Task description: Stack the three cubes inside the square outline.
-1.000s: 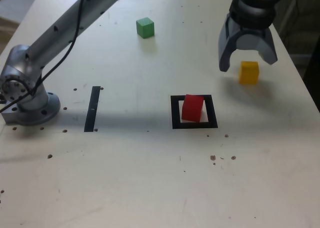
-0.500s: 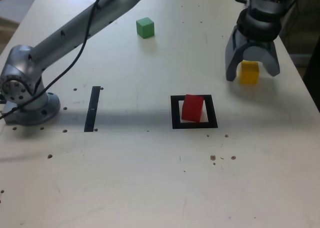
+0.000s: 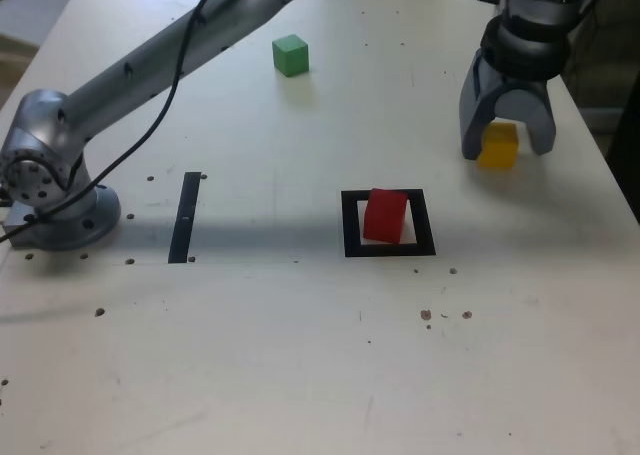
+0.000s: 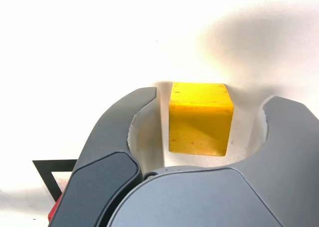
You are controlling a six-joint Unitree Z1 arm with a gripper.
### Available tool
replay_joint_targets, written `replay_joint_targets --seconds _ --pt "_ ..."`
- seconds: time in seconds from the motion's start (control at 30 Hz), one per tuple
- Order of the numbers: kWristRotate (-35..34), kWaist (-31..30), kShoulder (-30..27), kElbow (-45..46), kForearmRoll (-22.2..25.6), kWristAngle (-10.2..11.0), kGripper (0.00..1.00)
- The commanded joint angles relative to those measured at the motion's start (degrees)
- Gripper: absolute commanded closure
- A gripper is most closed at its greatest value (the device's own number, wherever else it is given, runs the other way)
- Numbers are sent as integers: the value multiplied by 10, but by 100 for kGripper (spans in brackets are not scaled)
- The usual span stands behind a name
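I will stack the yellow cube [image 3: 499, 145] on the red cube inside the square outline [image 3: 389, 248], so next I will grip it by two opposite sides with my gripper.
The yellow cube [image 3: 499, 145] [image 4: 200, 118] rests on the table at the exterior view's right. My gripper [image 3: 507, 147] [image 4: 207, 105] is lowered around it, open, one finger on each side with a gap to both. The red cube [image 3: 384, 215] sits tilted inside the square outline [image 3: 389, 248]; a corner of the outline [image 4: 50, 176] and a sliver of the red cube [image 4: 55, 211] show in the wrist view. The green cube [image 3: 290, 55] lies at the far side of the table, apart from the arm.
A thin black strip [image 3: 185, 216] lies on the table toward the exterior view's left, near the arm's base [image 3: 55, 200]. The arm's long link [image 3: 180, 50] spans above the far left of the table. The table's right edge [image 3: 610, 165] is close to the gripper.
The gripper has come down and shifted slightly right, from hovering beside the yellow cube to straddling it. The cubes have not moved.
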Motion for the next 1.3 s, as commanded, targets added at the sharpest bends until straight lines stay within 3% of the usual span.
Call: replay_joint_targets --seconds 0.0,0.13,0.67,0.93,1.27 --pt "1 2 3 -2 8 2 82" --pt "1 2 2 0 9 3 95" --pt "1 -4 -16 13 9 9 100" --pt "-7 -19 -106 111 9 12 100" --pt "-54 -64 -280 337 -4 23 100"
